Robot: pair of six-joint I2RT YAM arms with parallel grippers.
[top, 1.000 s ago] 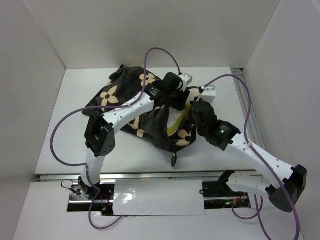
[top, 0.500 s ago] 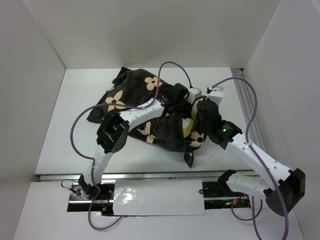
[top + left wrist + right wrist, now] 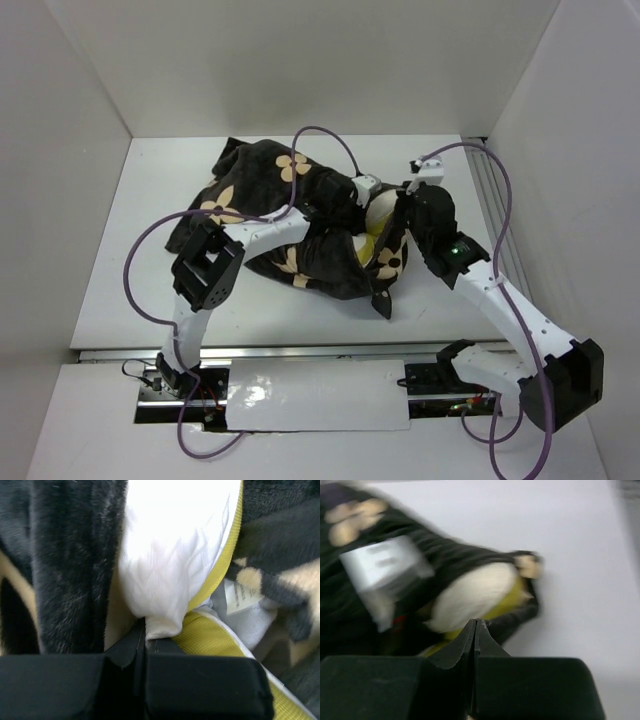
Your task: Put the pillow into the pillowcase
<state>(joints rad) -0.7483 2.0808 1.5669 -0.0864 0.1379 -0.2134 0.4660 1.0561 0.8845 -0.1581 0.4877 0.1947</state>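
My left gripper should stay closed on the pillow until I push the pillow deeper. The pillow's yellow edge (image 3: 367,247) by my fingers shows outside the pillowcase's opening (image 3: 347,257).
The dark plush pillowcase (image 3: 260,200) with tan flowers lies crumpled mid-table. The cream pillow (image 3: 378,212) with its yellow edge (image 3: 210,635) shows at the sack's right-hand mouth. My left gripper (image 3: 370,203) reaches across the fabric to that mouth. In the left wrist view it (image 3: 148,627) is shut on a pinch of the white pillow (image 3: 175,545), with pillowcase plush (image 3: 75,570) to the left. My right gripper (image 3: 405,215) is at the mouth's right side. In the blurred right wrist view it (image 3: 476,623) is shut, tips against pillow (image 3: 470,597) and pillowcase (image 3: 520,620), nothing visibly between them.
White walls enclose the table (image 3: 130,290) on three sides. Purple cables (image 3: 320,135) loop above both arms. A corner of the pillowcase (image 3: 380,305) hangs toward the front edge, where a metal rail (image 3: 320,395) runs between the arm bases.
My left gripper has gone from open to shut on the pillow. The right gripper moved further back, and more of the pillow shows at the mouth. The left elbow swung right, then back left.
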